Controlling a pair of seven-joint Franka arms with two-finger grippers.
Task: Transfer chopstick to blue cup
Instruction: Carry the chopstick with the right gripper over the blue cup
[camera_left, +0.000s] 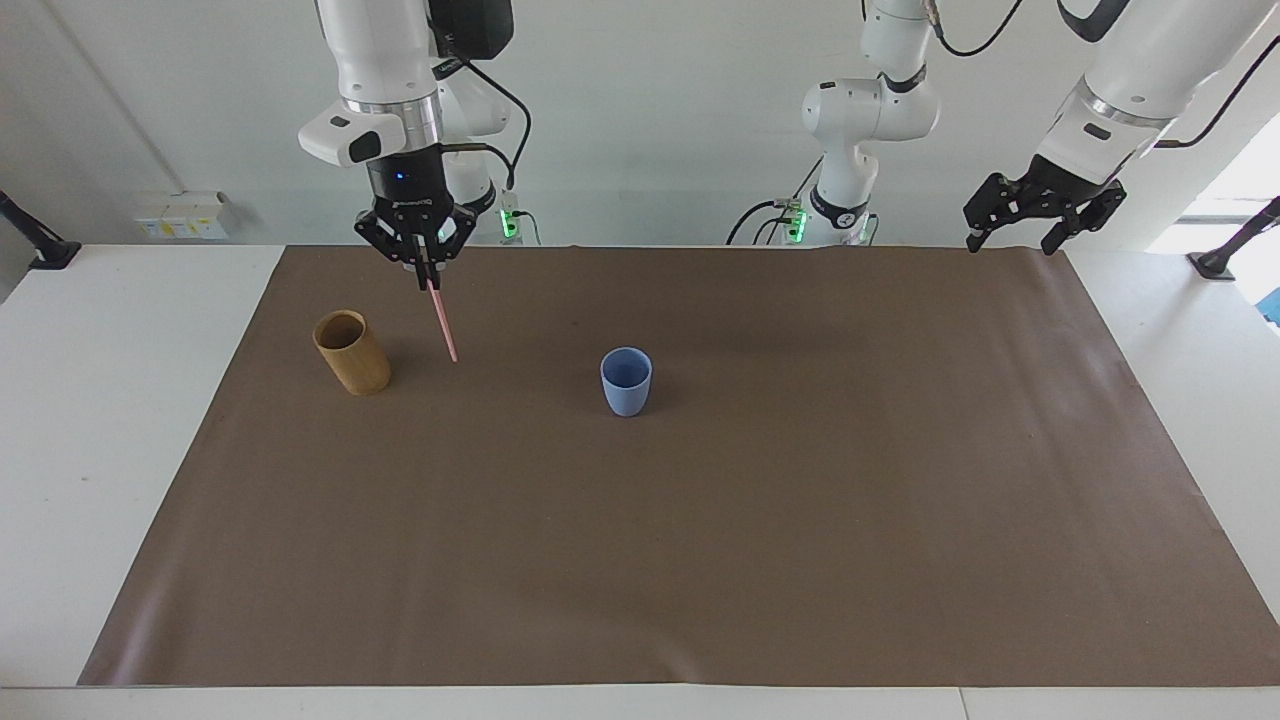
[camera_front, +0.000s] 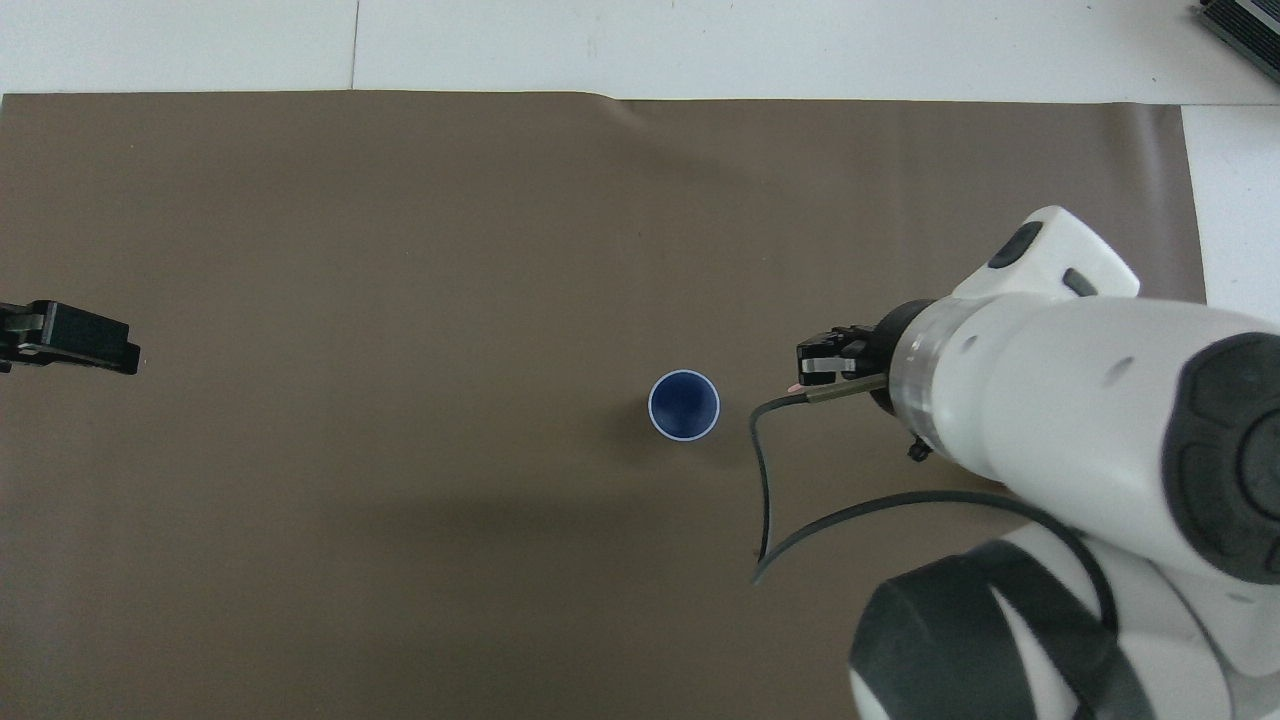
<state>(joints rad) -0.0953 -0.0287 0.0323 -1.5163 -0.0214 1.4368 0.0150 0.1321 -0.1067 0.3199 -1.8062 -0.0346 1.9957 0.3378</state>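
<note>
The pale pink chopstick (camera_front: 795, 389) hangs beside the blue cup (camera_front: 684, 405), short of the cup's rim. My right gripper should keep holding the chopstick and move about 7 cm across, toward the blue cup, and about 8 cm down before it lets go.
My right gripper (camera_left: 421, 272) is shut on the top end of the pale pink chopstick (camera_left: 442, 322). The stick hangs tilted below it, in the air over the mat between the tan cup (camera_left: 351, 353) and the blue cup (camera_left: 626, 381). The blue cup (camera_front: 684, 405) stands upright and empty near the middle of the mat. In the overhead view the right gripper (camera_front: 818, 368) is beside the blue cup, toward the right arm's end, and hides most of the stick. My left gripper (camera_left: 1010, 238) waits open and raised over the mat's edge at the left arm's end (camera_front: 125, 357).
The brown mat (camera_left: 700, 520) covers most of the white table. The tan bamboo-coloured cup stands upright near the right arm's end; the right arm hides it in the overhead view. A black cable (camera_front: 762, 500) loops from the right wrist.
</note>
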